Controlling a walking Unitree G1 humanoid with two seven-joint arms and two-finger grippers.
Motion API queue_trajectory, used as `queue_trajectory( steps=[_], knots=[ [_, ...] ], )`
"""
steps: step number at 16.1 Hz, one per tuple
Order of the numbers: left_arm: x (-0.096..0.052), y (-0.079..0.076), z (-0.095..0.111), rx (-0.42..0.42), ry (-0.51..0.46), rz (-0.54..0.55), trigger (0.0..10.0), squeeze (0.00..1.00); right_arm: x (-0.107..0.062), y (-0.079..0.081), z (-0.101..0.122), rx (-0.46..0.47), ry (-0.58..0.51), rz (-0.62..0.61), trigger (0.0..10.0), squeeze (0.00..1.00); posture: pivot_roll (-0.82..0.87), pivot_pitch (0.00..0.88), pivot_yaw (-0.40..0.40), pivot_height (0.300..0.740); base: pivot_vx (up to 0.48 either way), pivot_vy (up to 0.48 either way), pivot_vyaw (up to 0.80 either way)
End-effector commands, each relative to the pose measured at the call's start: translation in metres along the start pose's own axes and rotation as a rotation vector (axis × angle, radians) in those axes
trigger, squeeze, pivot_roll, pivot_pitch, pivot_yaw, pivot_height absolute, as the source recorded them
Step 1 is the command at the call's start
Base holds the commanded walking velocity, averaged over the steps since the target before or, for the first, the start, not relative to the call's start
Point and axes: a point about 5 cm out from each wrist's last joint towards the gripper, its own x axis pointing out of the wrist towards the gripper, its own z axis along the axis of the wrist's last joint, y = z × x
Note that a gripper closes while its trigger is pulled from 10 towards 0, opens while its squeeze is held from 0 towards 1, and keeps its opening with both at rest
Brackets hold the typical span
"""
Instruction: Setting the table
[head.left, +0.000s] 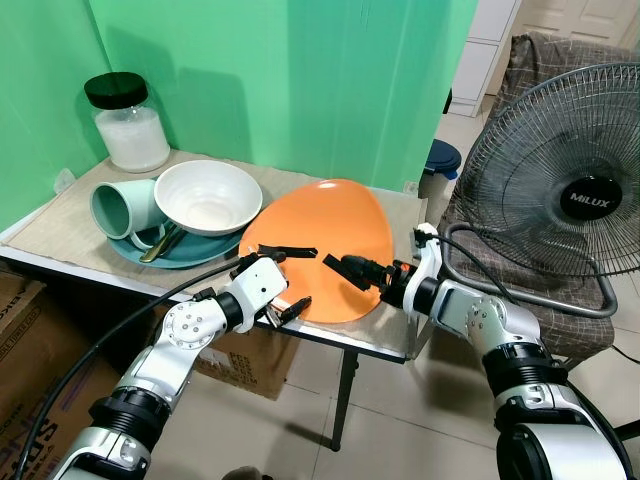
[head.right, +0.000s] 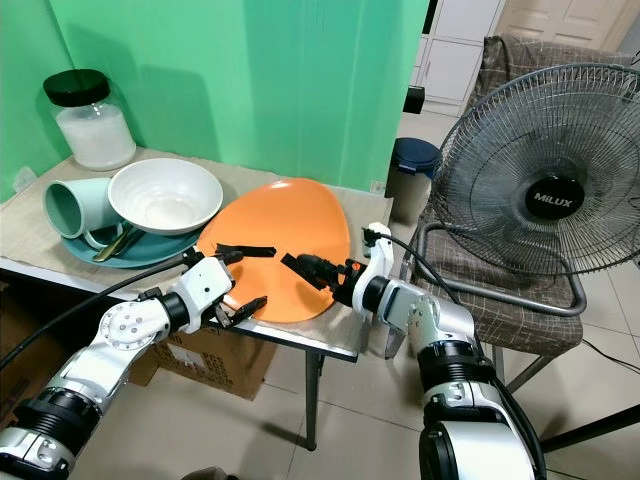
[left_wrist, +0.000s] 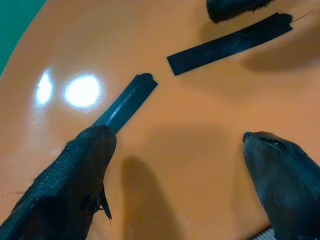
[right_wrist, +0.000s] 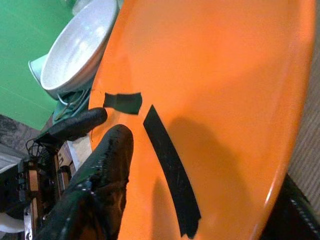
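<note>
The plate's broad orange side spreads far wider than the right gripper's fingers can open, so the robot should next pinch the plate by its thin rim (right_wrist: 270, 202) with its right gripper.
An orange plate (head.left: 330, 225) with two black tape strips (left_wrist: 227, 44) lies at the table's front right corner, just inside the front edge. My left gripper (head.left: 278, 282) is at the plate's near-left rim. It is open, with both fingers (left_wrist: 75, 175) over the orange surface. My right gripper (head.left: 355, 275) comes in from the plate's right side, open. One of its fingers (right_wrist: 107, 155) reaches over the plate, the other below its rim. To the left a white bowl (head.left: 208, 195), a teal mug (head.left: 125, 208) on its side and a spoon (head.left: 160, 245) rest on a teal plate (head.left: 195, 255).
A glass jar (head.left: 127, 122) with a black lid stands at the table's back left. A large floor fan (head.left: 570, 195) and a fabric chair (head.left: 560, 60) stand close on the right. Cardboard boxes (head.left: 20, 310) sit under the table. A green backdrop hangs behind.
</note>
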Motion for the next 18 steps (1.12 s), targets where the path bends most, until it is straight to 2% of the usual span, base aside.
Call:
queue_trajectory(
  steps=[1,11,16,18],
  knots=[
    [0.003,-0.008,-0.008,0.002,0.057,-0.037,10.0,0.00,0.000,0.004,0.004,0.000,-0.017,0.028,0.0,0.00,0.02,0.000,-0.043,0.740,0.000,0.000,0.00],
    [0.001,-0.003,-0.007,0.021,0.056,-0.038,10.0,0.00,0.000,0.006,0.000,0.016,-0.036,0.020,0.0,0.00,0.02,0.000,-0.023,0.740,0.000,0.000,0.00],
    [-0.004,0.012,0.008,0.011,-0.003,0.016,10.0,0.00,0.004,0.008,0.003,0.051,-0.101,-0.023,0.0,0.00,0.04,0.000,-0.007,0.740,0.000,0.000,0.00],
    [-0.004,0.021,0.017,0.000,-0.038,0.054,10.0,0.00,0.002,0.003,0.004,0.066,-0.118,-0.066,0.0,0.00,0.04,0.000,-0.009,0.740,0.000,0.000,0.00]
  ],
)
